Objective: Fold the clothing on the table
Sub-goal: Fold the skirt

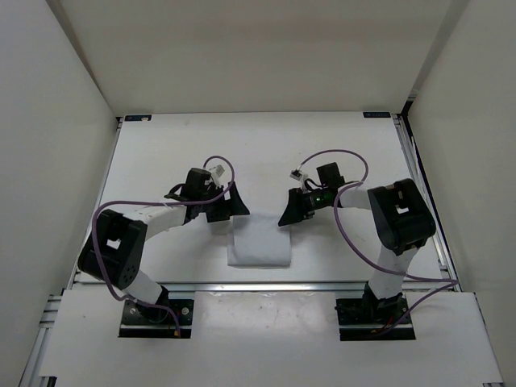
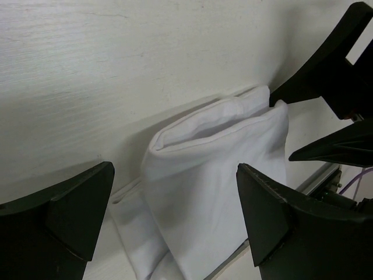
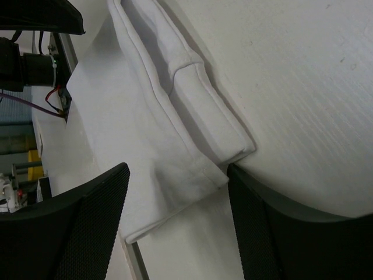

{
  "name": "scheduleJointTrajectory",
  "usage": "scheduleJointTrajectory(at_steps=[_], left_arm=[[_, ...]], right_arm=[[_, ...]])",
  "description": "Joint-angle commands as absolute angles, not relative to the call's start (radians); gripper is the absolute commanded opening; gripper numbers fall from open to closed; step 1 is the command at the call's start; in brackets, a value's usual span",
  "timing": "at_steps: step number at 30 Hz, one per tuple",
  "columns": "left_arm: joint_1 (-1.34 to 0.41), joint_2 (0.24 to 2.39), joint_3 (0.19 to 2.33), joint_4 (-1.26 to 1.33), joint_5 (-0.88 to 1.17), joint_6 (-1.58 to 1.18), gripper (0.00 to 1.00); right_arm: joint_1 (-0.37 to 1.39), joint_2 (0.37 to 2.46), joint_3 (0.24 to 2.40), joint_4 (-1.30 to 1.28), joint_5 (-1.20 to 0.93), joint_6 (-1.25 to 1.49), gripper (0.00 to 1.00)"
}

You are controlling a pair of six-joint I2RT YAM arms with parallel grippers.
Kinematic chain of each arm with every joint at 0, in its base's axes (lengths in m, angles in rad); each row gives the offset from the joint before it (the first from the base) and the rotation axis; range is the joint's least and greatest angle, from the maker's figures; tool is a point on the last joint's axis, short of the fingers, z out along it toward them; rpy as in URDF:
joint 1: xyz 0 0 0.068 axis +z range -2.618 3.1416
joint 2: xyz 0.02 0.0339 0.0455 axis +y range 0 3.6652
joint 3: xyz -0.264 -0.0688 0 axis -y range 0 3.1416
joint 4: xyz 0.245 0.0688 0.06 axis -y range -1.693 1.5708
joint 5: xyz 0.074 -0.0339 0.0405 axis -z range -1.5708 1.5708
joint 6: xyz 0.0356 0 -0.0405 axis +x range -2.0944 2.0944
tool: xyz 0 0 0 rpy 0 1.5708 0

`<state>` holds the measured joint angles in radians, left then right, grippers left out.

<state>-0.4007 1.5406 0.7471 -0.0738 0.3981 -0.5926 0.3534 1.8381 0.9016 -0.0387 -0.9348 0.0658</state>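
Note:
My left gripper should close on the clothing's corner now. The clothing has its raised folded corner [image 1: 238, 217] [image 2: 161, 156] between my fingers, so they would hold the corner.
The clothing [image 1: 258, 246] is a white cloth folded into a small rectangle on the table [image 1: 161, 161], near its front edge. My left gripper [image 1: 232, 211] is at the cloth's far left corner and my right gripper [image 1: 289, 216] at its far right corner. In the left wrist view the folded clothing [image 2: 215, 169] lies between and beyond the wide-apart jaws of the left gripper [image 2: 175, 201], which hold nothing. In the right wrist view the right gripper [image 3: 178, 175] is open astride a layered corner of the clothing [image 3: 145, 111], and its right finger [image 3: 274, 227] is close beside the hem.
White walls enclose the table on the left, back and right. A metal rail [image 1: 258, 285] runs along the front edge just below the cloth. Purple cables [image 1: 355, 234] loop off both arms. The right gripper's black fingers [image 2: 326, 76] show past the cloth in the left wrist view.

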Motion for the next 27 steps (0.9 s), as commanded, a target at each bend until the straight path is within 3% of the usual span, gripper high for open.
scheduleJointTrajectory(at_steps=[1,2,6,10,12,13,15,17,27], left_arm=[[-0.405,1.539,0.756,-0.028,0.426,-0.607,0.94],[-0.408,1.529,0.758,-0.028,0.425,-0.609,0.94],[-0.4,1.54,0.749,-0.023,0.448,-0.607,0.76],[-0.403,1.543,0.733,-0.012,0.474,-0.627,0.47],[-0.402,1.542,0.729,0.007,0.477,-0.629,0.26],[-0.403,1.536,0.724,0.02,0.485,-0.635,0.21],[-0.406,1.525,0.724,0.02,0.483,-0.64,0.05],[-0.399,1.506,0.718,0.018,0.482,-0.638,0.0],[-0.426,1.345,0.661,0.0,0.46,-0.683,0.0]], right_arm=[[0.353,1.842,0.91,-0.045,-0.945,0.044,0.72],[0.348,1.847,0.899,-0.043,-0.939,0.041,0.7],[0.347,1.847,0.91,-0.04,-0.942,0.038,0.37],[0.35,1.839,0.922,-0.055,-0.93,0.023,0.12],[0.354,1.836,0.928,-0.066,-0.927,0.02,0.03],[0.344,1.835,0.927,-0.069,-0.917,0.02,0.0],[0.338,1.813,0.93,-0.087,-0.928,0.006,0.0],[0.336,1.787,0.931,-0.104,-0.927,-0.027,0.0],[0.364,1.641,0.908,-0.25,-0.931,-0.195,0.0]])
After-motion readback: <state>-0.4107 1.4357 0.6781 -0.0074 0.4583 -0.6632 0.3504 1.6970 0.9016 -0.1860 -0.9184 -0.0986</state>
